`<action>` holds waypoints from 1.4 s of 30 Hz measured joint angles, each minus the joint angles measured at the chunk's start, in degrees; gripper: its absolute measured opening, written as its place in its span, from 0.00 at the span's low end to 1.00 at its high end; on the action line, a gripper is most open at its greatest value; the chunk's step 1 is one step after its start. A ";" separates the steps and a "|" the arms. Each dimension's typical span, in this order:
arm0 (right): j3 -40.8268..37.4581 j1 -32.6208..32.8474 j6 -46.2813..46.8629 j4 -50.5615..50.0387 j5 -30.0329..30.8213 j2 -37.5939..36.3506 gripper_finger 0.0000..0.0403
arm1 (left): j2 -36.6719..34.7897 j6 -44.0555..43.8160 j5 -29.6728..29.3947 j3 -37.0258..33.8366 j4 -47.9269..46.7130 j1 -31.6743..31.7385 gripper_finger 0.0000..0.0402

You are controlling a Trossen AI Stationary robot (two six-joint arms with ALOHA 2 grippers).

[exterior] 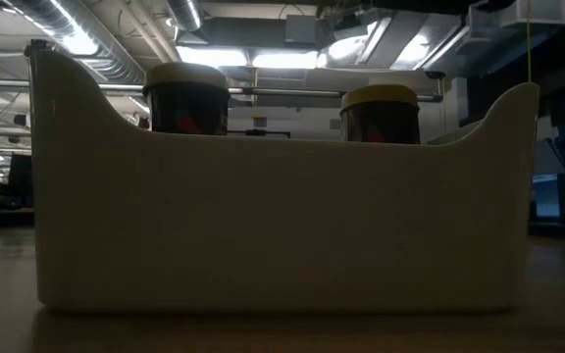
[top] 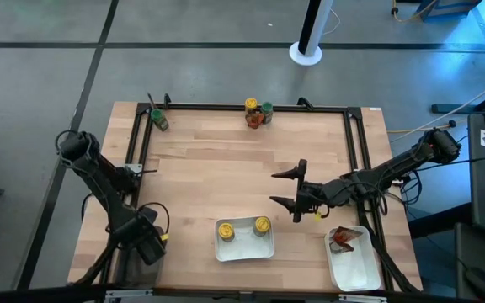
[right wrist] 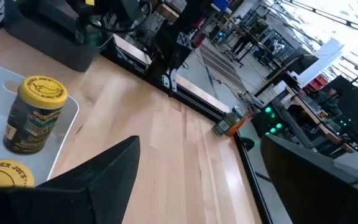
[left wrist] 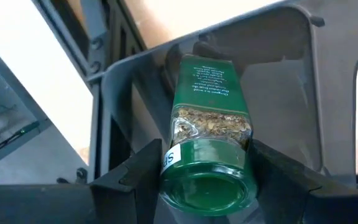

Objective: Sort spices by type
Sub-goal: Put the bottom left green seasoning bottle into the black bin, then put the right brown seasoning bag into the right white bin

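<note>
The jar's bottom end (left wrist: 206, 62) is close to the bottom of the dark bin, inside the bin's rim. The jar would rest there, so my left gripper should release it now.
My left gripper (top: 151, 242) is at the table's near left corner, shut on a green-capped spice jar (left wrist: 208, 124) over a dark bin (left wrist: 284, 68). My right gripper (top: 295, 192) hovers open and holds nothing over the table's middle right, pointing toward the left edge. Two yellow-capped jars (top: 225, 230) (top: 262, 225) stand upright in a white tray (top: 244, 248), also seen in the low view (exterior: 186, 98) (exterior: 380, 113). By the far edge a green-capped jar (top: 159, 120) stands upright. Farther right, a yellow-capped jar (top: 251, 105), a green-capped jar (top: 267, 109) and a red packet (top: 255, 120) sit together. My left gripper pinches the jar at its green cap end (left wrist: 207, 171), one finger on each side of the cap. The fingers (left wrist: 135, 180) come steeply from above. The jar hangs cap up with its bottom end down inside the dark bin. Whether the bottom touches the bin I cannot tell.
A second white tray (top: 356, 268) at the near right corner holds red packets (top: 342, 240). A black frame rail (top: 226, 107) runs round the wooden tabletop. Bare wood lies between the trays and the far edge.
</note>
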 joint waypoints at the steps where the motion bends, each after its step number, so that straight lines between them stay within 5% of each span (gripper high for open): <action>1: 0.00 -0.01 0.00 0.00 0.00 0.00 0.82 | 0.00 0.08 -0.03 -0.28 0.76 0.00 0.48; 22: 0.00 -0.01 0.00 0.03 0.01 -0.01 0.82 | -0.09 5.12 0.19 -0.57 -0.70 0.01 0.68; 32: 0.00 -0.02 -0.02 0.32 0.00 -0.01 0.82 | -3.12 5.66 -0.02 7.70 -12.77 0.18 0.68; 42: 0.00 -0.01 -3.11 0.34 0.02 -0.01 0.82 | -8.77 6.38 -22.24 11.63 -16.79 3.70 0.68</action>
